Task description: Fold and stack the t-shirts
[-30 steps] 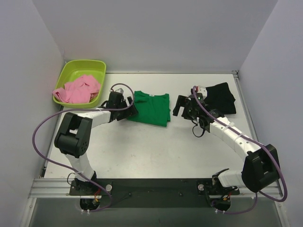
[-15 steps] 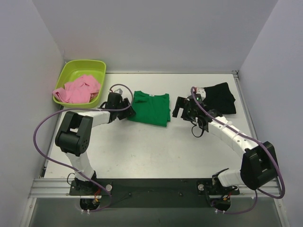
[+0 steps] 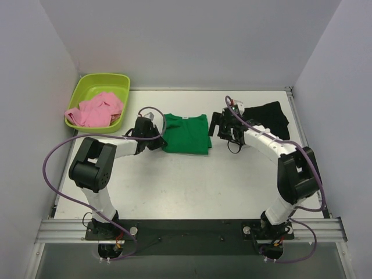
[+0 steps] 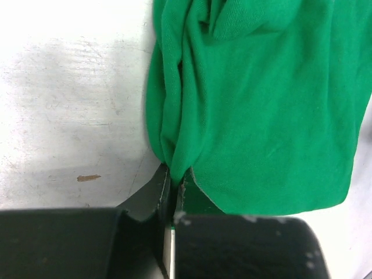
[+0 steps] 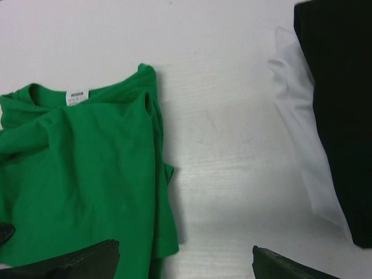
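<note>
Next, the right gripper grabs the green t-shirt's collar-side corner opposite my left gripper, to stack the green t-shirt on the black t-shirt.
The green t-shirt lies folded at the middle of the table. My left gripper sits at its left edge, shut on a pinch of green cloth; the left gripper shows both jaws pressed together on it. The right gripper hovers open beside the green shirt's right edge, with bare table between the right gripper's fingers. The black t-shirt lies folded at the far right, also in the right wrist view. The pink t-shirt lies crumpled in the tub.
The lime-green plastic tub stands at the far left corner. A white piece lies against the black shirt's left side. White walls close the table on three sides. Purple cables loop beside both arms.
The left gripper has shut on the green shirt's left edge. The right arm has swung farther away and left, ending between the green and black shirts, still open.
</note>
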Available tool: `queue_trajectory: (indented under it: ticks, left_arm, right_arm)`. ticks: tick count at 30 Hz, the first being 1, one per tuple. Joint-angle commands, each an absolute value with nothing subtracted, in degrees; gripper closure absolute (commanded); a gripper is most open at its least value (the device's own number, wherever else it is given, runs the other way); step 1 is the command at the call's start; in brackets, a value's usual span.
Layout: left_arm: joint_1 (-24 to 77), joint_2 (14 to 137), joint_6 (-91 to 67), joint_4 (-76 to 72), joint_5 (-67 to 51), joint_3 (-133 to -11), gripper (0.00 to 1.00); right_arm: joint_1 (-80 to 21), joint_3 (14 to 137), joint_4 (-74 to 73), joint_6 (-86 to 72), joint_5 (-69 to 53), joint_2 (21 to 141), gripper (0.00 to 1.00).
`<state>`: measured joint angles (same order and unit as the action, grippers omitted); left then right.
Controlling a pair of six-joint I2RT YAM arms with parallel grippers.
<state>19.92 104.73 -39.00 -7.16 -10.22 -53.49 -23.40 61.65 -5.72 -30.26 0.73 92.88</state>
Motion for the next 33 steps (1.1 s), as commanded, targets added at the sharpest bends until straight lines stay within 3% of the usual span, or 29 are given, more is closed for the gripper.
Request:
queue_trajectory:
  ticks: [1,13,23,33]
  left_arm:
    - [20.7,104.7,-38.6,-3.6,-10.1,-51.4,1.00]
    - [21.4,101.4,-39.2,-3.8,-9.8,-44.8,1.00]
    - [21.6,102.4,-40.2,-5.2,-10.5,-43.6,1.00]
    - [21.7,102.7,-40.2,-5.5,-10.7,-43.1,1.00]
  right_arm:
    - [-21.2,70.3,-7.5,-28.2,0.4,99.2,0.00]
    - [-20.7,87.0,-7.7,-27.3,-6.9,117.1,0.01]
    - [-22.0,91.3,-7.9,-27.2,-9.2,124.6,0.04]
    - [-23.4,94.2,-9.3,-27.3,-11.0,128.1,0.29]
